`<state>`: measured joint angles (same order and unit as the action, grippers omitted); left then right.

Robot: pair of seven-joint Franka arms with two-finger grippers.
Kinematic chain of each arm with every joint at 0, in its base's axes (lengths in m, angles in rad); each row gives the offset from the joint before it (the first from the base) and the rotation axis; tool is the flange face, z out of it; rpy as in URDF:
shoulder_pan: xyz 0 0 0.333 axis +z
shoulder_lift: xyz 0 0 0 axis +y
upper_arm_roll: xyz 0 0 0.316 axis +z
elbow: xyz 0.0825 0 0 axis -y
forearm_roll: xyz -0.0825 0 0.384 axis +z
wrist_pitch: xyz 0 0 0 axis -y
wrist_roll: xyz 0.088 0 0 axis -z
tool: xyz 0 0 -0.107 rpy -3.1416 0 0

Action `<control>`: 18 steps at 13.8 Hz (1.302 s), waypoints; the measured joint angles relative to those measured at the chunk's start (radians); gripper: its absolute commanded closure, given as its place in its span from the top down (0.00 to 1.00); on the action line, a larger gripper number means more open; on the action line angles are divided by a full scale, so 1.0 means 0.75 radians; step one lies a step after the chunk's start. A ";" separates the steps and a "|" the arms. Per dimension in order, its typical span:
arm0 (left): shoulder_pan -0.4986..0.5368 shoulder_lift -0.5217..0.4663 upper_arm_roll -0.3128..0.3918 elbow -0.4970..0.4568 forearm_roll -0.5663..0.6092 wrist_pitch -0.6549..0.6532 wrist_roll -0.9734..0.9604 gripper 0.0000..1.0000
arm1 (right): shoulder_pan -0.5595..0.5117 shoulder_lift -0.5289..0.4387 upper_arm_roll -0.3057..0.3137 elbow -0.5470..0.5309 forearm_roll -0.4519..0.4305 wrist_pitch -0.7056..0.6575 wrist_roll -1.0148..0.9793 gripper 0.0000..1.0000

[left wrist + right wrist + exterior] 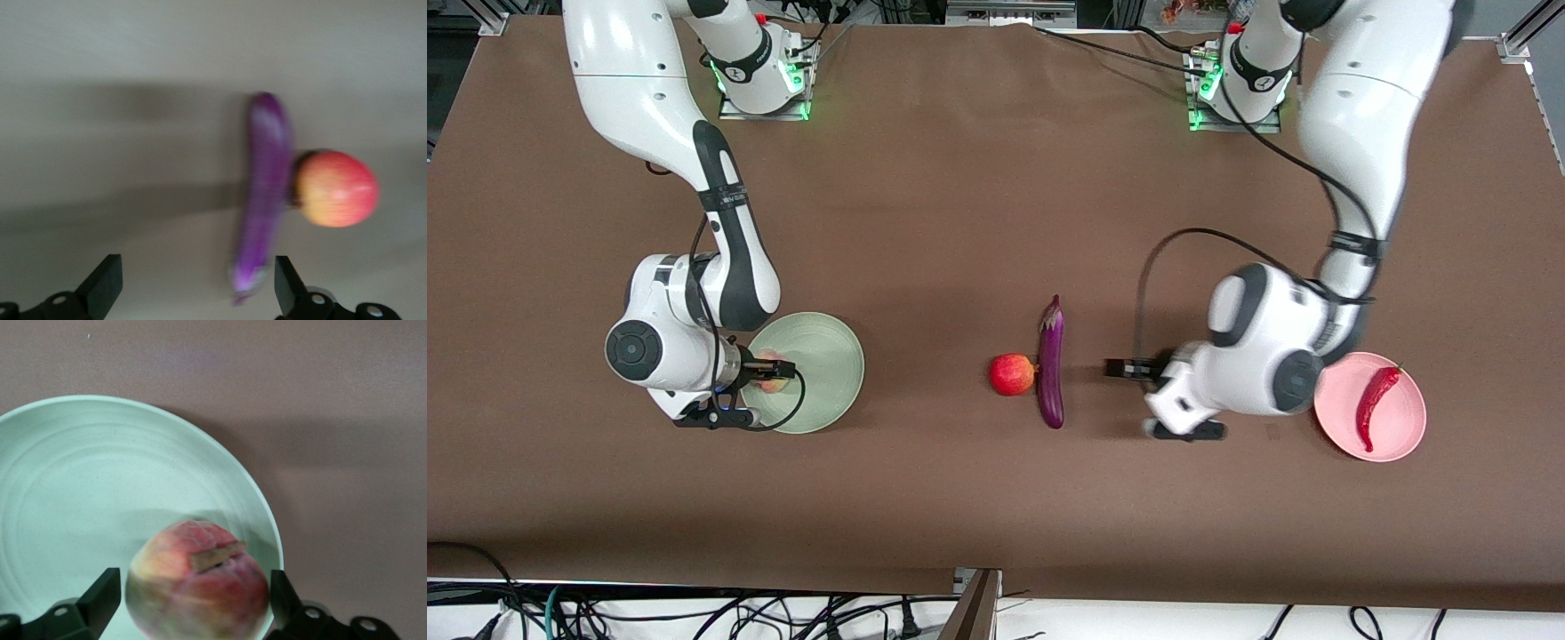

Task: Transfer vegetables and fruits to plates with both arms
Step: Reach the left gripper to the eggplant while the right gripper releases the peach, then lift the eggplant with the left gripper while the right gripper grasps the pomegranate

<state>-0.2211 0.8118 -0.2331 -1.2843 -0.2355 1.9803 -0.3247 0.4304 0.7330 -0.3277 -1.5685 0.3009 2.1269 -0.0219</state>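
Note:
My left gripper needs to grab the eggplant by its stem end (1053,325) next. Then it can bring the purple eggplant to the pink plate (1400,427).
The peach (775,380) sits on the mint green plate (827,356) at its rim toward the right arm's end. My right gripper (774,373) is open with a finger on each side of it. In the right wrist view the peach (197,587) lies between the fingers (100,597) on the plate (80,487). My left gripper (1129,367) is open and empty, low over the table between the purple eggplant (1051,364) and the pink plate (1400,427). The red chili (1375,404) lies on the pink plate. The red apple (1011,374) touches the eggplant. The left wrist view shows the eggplant (267,193) and the apple (335,189).
Brown table cloth covers the whole table. The arm bases (765,80) stand along the edge farthest from the front camera. Cables lie past the table's nearest edge.

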 measured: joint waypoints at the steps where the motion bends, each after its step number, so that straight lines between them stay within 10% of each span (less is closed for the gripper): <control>1: -0.059 0.001 0.008 -0.018 0.000 0.059 -0.047 1.00 | -0.005 0.000 0.000 0.009 0.000 0.003 -0.010 1.00; 10: -0.185 0.034 0.028 -0.174 0.175 0.295 -0.201 1.00 | 0.003 -0.068 0.088 0.110 0.216 0.002 -0.009 1.00; 18: -0.216 0.059 0.037 -0.181 0.209 0.314 -0.261 0.92 | 0.289 -0.039 0.125 0.152 0.268 0.238 0.552 1.00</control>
<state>-0.3828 0.8557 -0.2051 -1.4197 -0.0789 2.2159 -0.5205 0.6473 0.7035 -0.2341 -1.4543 0.5015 2.3051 0.3921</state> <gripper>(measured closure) 0.035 0.000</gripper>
